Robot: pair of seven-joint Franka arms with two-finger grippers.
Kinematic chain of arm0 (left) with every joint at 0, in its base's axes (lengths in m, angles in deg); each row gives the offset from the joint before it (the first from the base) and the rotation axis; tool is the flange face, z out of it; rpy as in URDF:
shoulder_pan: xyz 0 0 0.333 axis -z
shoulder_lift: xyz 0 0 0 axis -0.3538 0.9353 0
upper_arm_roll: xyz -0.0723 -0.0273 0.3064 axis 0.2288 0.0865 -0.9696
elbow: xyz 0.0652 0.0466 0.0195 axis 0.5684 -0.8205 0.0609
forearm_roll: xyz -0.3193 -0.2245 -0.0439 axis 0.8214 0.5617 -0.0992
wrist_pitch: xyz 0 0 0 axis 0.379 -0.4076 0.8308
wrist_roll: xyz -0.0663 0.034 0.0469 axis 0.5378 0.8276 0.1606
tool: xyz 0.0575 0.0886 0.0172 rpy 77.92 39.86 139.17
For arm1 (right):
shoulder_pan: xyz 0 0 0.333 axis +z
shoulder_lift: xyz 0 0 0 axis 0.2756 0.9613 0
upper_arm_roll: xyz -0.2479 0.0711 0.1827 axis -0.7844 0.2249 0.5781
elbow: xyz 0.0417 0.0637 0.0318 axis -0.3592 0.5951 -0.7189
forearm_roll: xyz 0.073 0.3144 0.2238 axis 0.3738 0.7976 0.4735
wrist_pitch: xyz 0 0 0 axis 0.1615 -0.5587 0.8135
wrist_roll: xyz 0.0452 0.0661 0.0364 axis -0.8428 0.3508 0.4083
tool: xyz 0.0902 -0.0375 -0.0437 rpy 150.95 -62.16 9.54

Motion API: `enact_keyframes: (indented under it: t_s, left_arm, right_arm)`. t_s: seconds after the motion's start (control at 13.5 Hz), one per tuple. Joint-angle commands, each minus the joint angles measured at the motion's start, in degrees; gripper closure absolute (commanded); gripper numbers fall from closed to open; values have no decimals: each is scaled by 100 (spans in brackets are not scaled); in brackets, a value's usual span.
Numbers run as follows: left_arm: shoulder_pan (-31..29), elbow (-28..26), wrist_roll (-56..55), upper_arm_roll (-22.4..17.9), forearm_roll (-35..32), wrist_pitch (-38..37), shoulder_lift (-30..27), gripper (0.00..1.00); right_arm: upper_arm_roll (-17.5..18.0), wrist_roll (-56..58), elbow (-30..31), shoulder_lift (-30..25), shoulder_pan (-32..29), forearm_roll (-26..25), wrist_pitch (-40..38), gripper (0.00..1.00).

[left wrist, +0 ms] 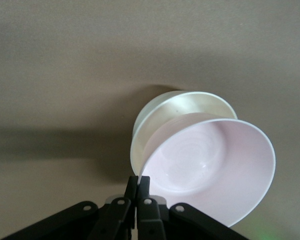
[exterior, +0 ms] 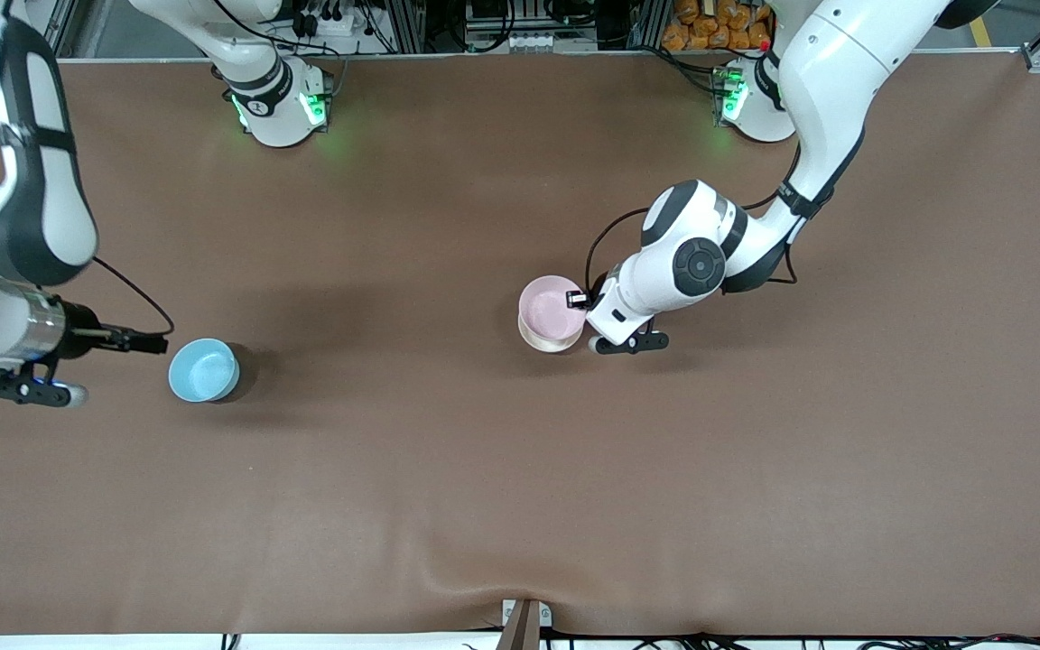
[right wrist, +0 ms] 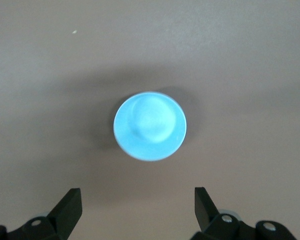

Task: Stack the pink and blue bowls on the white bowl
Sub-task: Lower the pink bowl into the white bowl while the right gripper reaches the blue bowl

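I need to grab the blue bowl by its rim (exterior: 171, 375) with my right gripper next, because the blue bowl's round opening (exterior: 204, 370) is wide and its side is thin.
The pale pink bowl (exterior: 552, 305) is tilted, partly inside the white bowl (exterior: 549, 343) near the middle of the table. My left gripper (exterior: 580, 299) is shut on the pink bowl's rim. In the left wrist view the fingers (left wrist: 132, 187) pinch the pink bowl's (left wrist: 210, 160) rim, and the white bowl (left wrist: 162, 117) shows under it. The sky blue bowl (exterior: 202, 368) stands upright toward the right arm's end of the table. My right gripper (exterior: 148, 343) is open and empty beside it. In the right wrist view the blue bowl (right wrist: 150, 125) lies ahead of the gripper's (right wrist: 137, 200) spread fingers.
Brown table cloth (exterior: 520, 506) with a fold at the edge nearest the front camera. The two arm bases (exterior: 281, 104) (exterior: 755, 99) stand along the farthest edge.
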Motion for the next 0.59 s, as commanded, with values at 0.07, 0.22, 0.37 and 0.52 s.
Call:
enact_keyframes:
  t_s: [0.07, 0.22, 0.37, 0.52]
  left_arm:
    - [25, 35, -111, 1, -171, 100, 129, 100]
    - [60, 52, -111, 1, -171, 161, 156, 100]
    - [95, 87, -129, 1, -171, 188, 156, 32]
    - [52, 105, -234, 1, -258, 162, -1, 0]
  right_arm:
    - [46, 32, 442, 334, -128, -74, 826, 0]
    - [46, 41, 644, 641, -259, -74, 1466, 0]
    - [46, 50, 715, 932, -330, -74, 1881, 0]
    - [55, 41, 724, 1195, -374, -65, 1979, 0]
